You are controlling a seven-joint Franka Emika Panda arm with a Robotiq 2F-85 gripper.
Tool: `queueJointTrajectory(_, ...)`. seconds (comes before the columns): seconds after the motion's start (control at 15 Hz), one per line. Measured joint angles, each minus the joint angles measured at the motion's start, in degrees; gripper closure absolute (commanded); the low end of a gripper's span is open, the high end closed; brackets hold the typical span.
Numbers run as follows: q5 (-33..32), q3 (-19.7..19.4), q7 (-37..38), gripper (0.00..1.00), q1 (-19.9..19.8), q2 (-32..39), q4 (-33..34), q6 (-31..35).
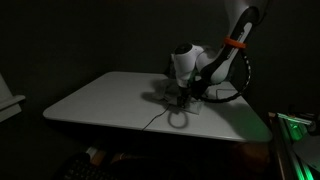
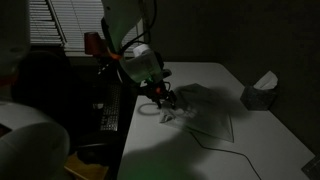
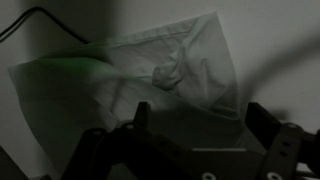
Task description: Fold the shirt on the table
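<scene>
The robot's gripper needs to grab the near edge of the shirt next, beside the shirt's corner. Then the gripper will lift that edge to fold the shirt.
The room is very dark. A pale, crumpled shirt [image 3: 175,70] lies flat on the white table, with a bunched knot of cloth near one corner. It shows faintly in both exterior views [image 1: 200,105] [image 2: 205,112]. My gripper [image 3: 202,125] hangs just above the shirt's near edge with its two dark fingers wide apart and nothing between them. In both exterior views the gripper [image 1: 183,97] [image 2: 166,104] points down at the cloth near the arm's side of the table.
The white table [image 1: 100,100] [image 2: 275,145] has free surface beyond the shirt. A thin cable [image 1: 172,120] [image 2: 215,152] loops over the table by the shirt. A box-like object [image 2: 262,93] stands at the table's far edge. A keyboard [image 2: 108,115] lies beside the table.
</scene>
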Motion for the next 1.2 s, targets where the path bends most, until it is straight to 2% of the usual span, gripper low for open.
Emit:
queueJointTrajectory(0.07, 0.00, -0.04, -0.21, 0.25, 0.10, 0.55, 0.22, 0.00)
queueJointTrajectory(0.13, 0.00, -0.10, -0.50, 0.26, 0.19, 1.05, 0.42, 0.00)
queueJointTrajectory(0.2, 0.00, -0.22, -0.97, 0.32, 0.31, 1.50, 0.59, 0.00)
queueJointTrajectory(0.73, 0.32, -1.17, -4.25, 0.96, 1.07, 2.74, 0.92, 0.00)
queueJointTrajectory(0.8, 0.54, -1.14, -4.83, 0.99, 1.07, 2.69, 0.94, 0.00)
queueJointTrajectory(1.0, 2.99, -0.56, -8.02, 1.00, 1.07, 2.02, 0.93, 0.00)
queueJointTrajectory(1.2, 8.78, 0.99, -13.19, 0.99, 1.11, 0.06, 0.47, -0.64)
